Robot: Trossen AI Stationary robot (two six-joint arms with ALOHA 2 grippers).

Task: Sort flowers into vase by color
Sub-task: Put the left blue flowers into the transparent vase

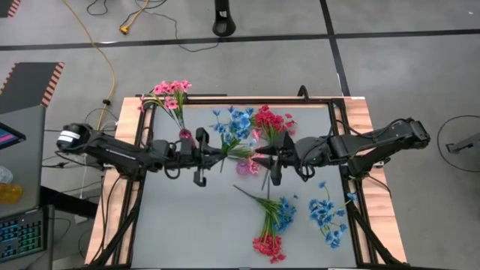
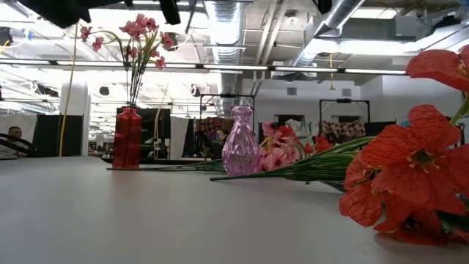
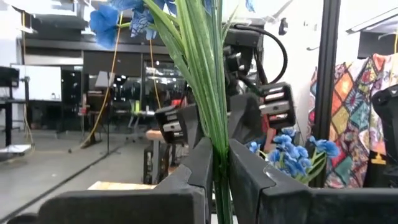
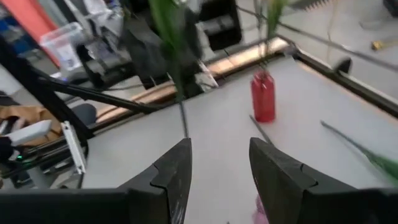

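I should move my right gripper toward the green stems of the blue sprig first, then close it. Its fingers stop short of the stems and would miss them if I closed now.
My left gripper (image 1: 219,155) (image 3: 217,180) is shut on a blue flower sprig (image 1: 236,126) above the table's middle. My right gripper (image 1: 259,160) (image 4: 219,171) faces it from the right, open, touching nothing. The pink glass vase (image 1: 246,167) (image 2: 241,141) stands just below and between them. The red vase (image 1: 184,136) (image 2: 127,138) holds pink flowers (image 1: 171,94) by their stems. A red sprig (image 1: 271,122) lies at the far side. Red flowers (image 1: 268,244) and two blue sprigs (image 1: 285,212) (image 1: 328,214) lie near the near edge. My left gripper pinches the blue sprig's green stems (image 3: 217,152) between its two fingers, well below the blossoms (image 3: 118,18). The fingers come level from the table's left and lie across the stems. The sprig is lifted clear and near upright, its bare stem end (image 4: 184,127) hanging below the fingers.
Black rails (image 1: 247,100) frame the table's far and side edges. Open tabletop (image 1: 187,225) lies on the near left. In the low view a red blossom (image 2: 410,169) sits close to the camera, with long green stems (image 2: 315,165) lying behind it.
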